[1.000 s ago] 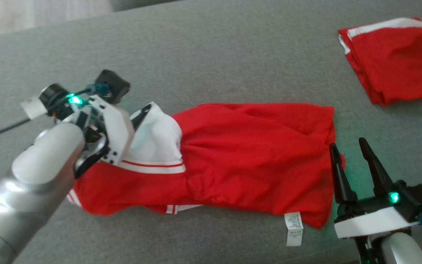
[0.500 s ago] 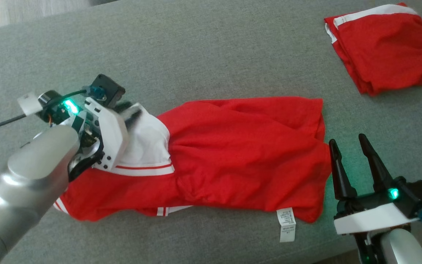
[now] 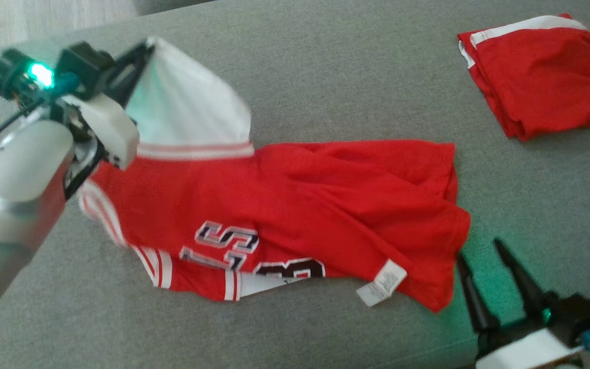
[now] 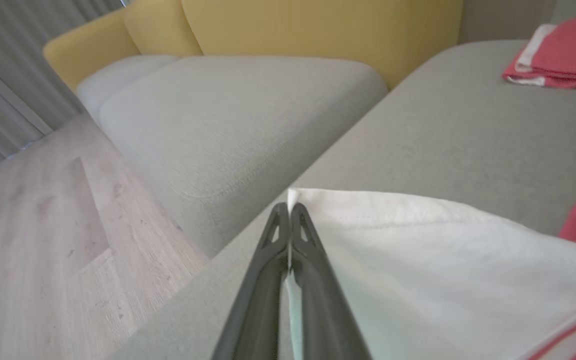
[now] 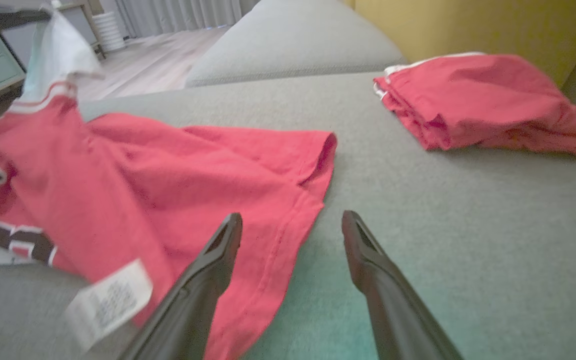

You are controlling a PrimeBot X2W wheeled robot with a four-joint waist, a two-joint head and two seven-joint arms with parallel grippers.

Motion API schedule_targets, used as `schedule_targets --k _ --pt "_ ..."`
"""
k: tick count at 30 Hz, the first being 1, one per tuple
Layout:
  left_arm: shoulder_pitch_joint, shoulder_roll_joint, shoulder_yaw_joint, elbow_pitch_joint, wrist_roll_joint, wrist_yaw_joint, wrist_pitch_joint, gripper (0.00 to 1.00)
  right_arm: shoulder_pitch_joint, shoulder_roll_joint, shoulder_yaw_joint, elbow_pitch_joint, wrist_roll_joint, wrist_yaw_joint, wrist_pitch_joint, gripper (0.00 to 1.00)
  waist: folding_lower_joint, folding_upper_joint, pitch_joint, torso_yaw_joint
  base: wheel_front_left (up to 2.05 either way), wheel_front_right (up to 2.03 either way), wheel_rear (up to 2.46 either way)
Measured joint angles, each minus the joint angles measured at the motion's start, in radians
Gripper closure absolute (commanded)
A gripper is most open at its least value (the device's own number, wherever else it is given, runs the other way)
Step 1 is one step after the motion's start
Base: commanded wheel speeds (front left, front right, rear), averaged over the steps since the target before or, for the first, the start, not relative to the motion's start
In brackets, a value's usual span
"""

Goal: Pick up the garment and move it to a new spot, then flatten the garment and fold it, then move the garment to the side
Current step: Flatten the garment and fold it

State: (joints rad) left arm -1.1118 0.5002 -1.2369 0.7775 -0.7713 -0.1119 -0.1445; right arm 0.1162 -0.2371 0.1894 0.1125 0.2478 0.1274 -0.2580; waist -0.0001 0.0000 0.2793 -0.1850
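The garment has the red hem corner [image 3: 438,300] near its care label [image 3: 382,282], and my right gripper should pick it up by that corner next. Then the garment can be flattened for folding.
The garment [image 3: 300,205] is a red jersey with a white sleeve and dark lettering, spread across the grey sofa seat [image 3: 325,77]. My left gripper [image 3: 144,46] is shut on the white sleeve's corner and holds it lifted at the upper left; in the left wrist view the two fingers [image 4: 288,220] pinch the white cloth [image 4: 418,260]. The right gripper [image 3: 479,248] stands open at the lower right, just off the garment's hem. In the right wrist view that gripper [image 5: 290,222] points over the red hem [image 5: 288,225], with a white care label [image 5: 108,300] to its left.
A second red garment [image 3: 541,77] lies folded at the far right of the seat, also seen as a folded red pile [image 5: 473,100]. A yellow sofa back [image 4: 318,25] and a wooden floor [image 4: 43,240] lie beyond the seat's far edge.
The left gripper closed on the white sleeve and lifted it up and away, turning the jersey so its lettering shows. The right gripper stayed open; the camera shifted slightly.
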Motion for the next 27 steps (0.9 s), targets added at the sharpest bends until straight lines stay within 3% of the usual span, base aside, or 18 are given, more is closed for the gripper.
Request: schedule_targets --k 4,13,23,25,27 --pt "-0.02 -0.034 0.03 0.071 0.006 0.015 -0.07 1.0 0.022 -0.066 0.109 0.002 0.045 0.0 0.0 0.0 0.0 0.0 -0.007 0.0 0.0 0.0 0.0" --pt "-0.02 -0.084 0.035 0.159 0.017 0.002 -0.102 1.0 0.006 -0.176 0.316 0.032 0.182 0.0 0.0 0.0 0.0 0.0 -0.017 0.014 0.0 0.0 0.0" --pt "-0.036 -0.101 0.057 0.185 0.034 -0.012 -0.108 1.0 -0.031 -0.217 0.343 0.044 0.19 0.0 0.0 0.0 0.0 0.0 -0.011 0.027 0.0 0.0 0.0" --pt "-0.036 -0.102 0.064 0.185 0.04 -0.012 -0.108 1.0 -0.035 -0.219 0.359 0.053 0.193 0.0 0.0 0.11 0.0001 0.0 -0.009 0.031 0.0 0.0 0.0" --pt "-0.036 -0.103 0.068 0.184 0.044 -0.012 -0.108 1.0 -0.046 -0.221 0.378 0.067 0.2 0.0 0.0 0.54 0.0 0.0 -0.006 0.035 0.0 0.0 0.0"
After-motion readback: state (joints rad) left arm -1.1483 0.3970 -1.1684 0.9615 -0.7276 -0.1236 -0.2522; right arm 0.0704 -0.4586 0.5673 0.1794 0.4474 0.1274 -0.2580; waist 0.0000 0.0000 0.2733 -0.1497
